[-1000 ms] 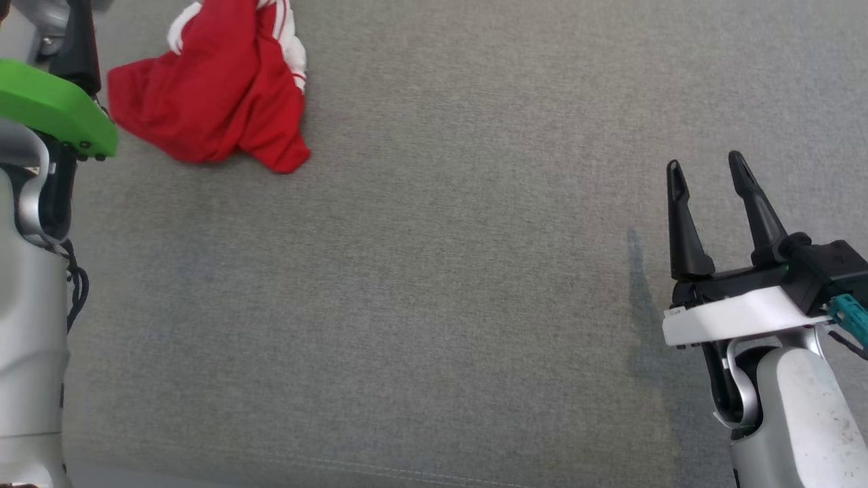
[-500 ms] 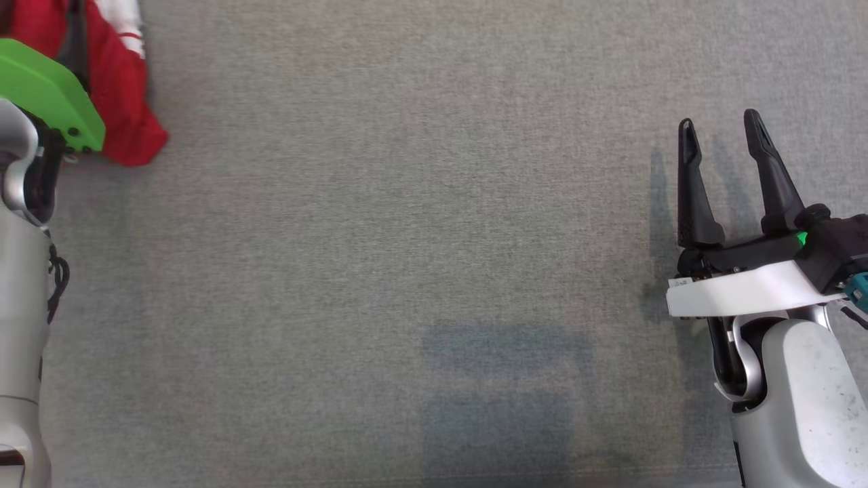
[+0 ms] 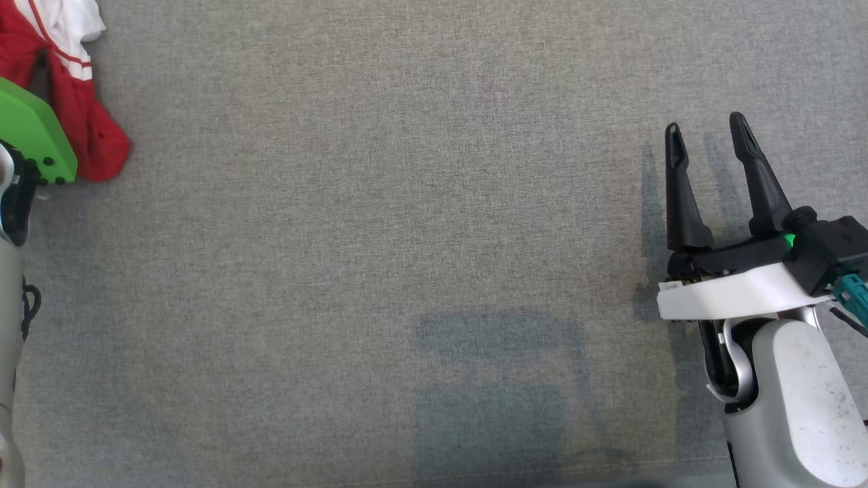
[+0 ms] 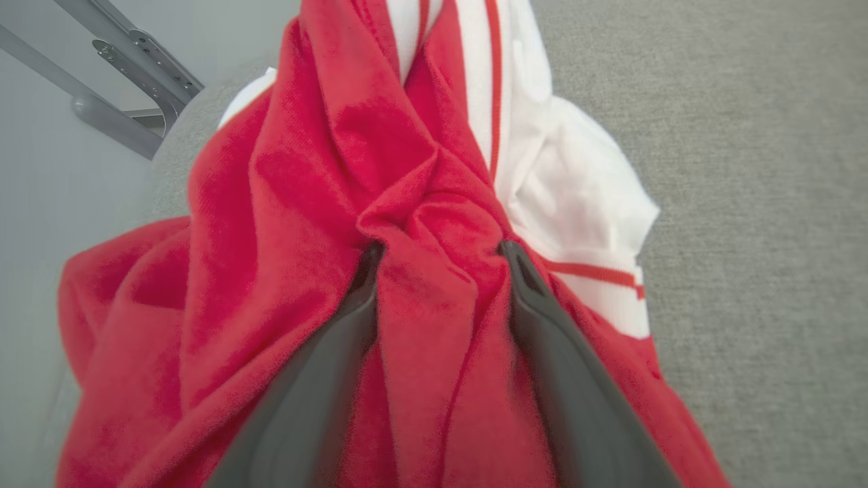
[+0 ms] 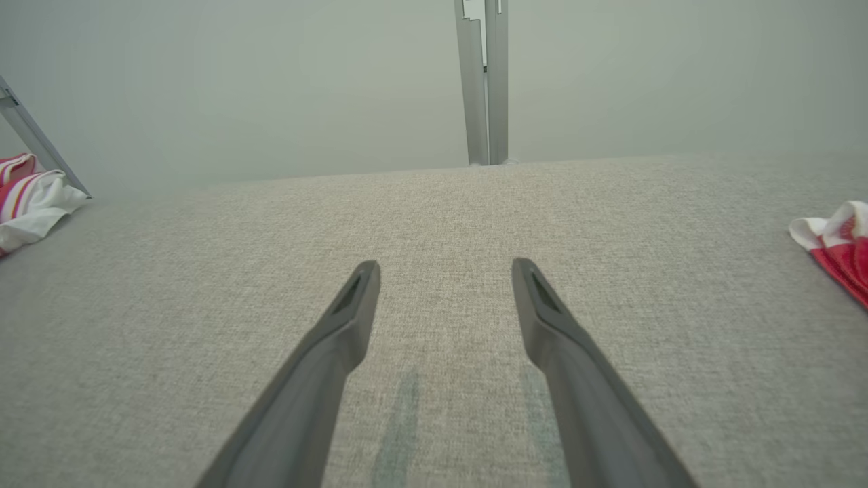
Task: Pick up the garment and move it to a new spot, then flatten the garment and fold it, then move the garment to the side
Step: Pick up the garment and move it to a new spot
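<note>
The left gripper picks up the garment by that raised fold (image 4: 439,260) next, as the red fold stands up between its fingertips while the rest slumps around it.
The garment (image 4: 420,203), red with white striped parts, lies crumpled on the grey fabric surface (image 3: 407,203); in the head view it is at the top left corner (image 3: 95,135). My left gripper (image 4: 439,254) is pushed down into it, open, its two fingers straddling a raised red fold that touches both tips. In the head view one of those fingers shows past the left wrist's green cover (image 3: 34,135). My right gripper (image 3: 705,135) hovers open above bare surface at the right, nothing between its fingers (image 5: 359,298).
The right wrist view shows a second red and white piece of cloth (image 5: 837,244) at its right edge and the garment (image 5: 34,203) at its left edge. A metal post (image 5: 483,81) rises beyond the surface's far edge. The surface's near edge runs along the head view's bottom.
The head camera has turned, so the garment now sits at the view's far left corner. The left wrist cover has come over the garment. The right gripper stays open in about the same place.
</note>
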Controlling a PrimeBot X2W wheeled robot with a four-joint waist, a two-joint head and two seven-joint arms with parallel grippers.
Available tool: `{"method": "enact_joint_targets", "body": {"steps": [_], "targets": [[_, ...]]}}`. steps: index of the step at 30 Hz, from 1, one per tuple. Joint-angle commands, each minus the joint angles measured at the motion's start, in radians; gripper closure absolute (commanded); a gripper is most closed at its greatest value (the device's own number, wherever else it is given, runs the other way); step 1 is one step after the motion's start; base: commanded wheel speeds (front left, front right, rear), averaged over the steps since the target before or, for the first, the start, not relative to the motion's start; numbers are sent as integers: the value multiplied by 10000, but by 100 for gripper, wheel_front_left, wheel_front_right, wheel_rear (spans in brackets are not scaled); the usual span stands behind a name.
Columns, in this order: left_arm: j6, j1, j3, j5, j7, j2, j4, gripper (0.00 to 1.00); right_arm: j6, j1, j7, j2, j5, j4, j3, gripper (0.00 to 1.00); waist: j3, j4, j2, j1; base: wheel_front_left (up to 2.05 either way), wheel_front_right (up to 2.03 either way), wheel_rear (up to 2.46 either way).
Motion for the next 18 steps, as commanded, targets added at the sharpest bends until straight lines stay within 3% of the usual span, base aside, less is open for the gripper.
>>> {"method": "enact_joint_targets", "body": {"steps": [1,18], "targets": [[118,-31,-30,87,-138,-5,138,100,1,-145,-95,-33,35,23,12,0,-57,6,0,-1,0,0,0],[-40,-579,-803,532,-2254,-43,-161,100,1,458,-354,-33,393,626,-158,0,-2397,-149,0,-1,0,0,0]]}}
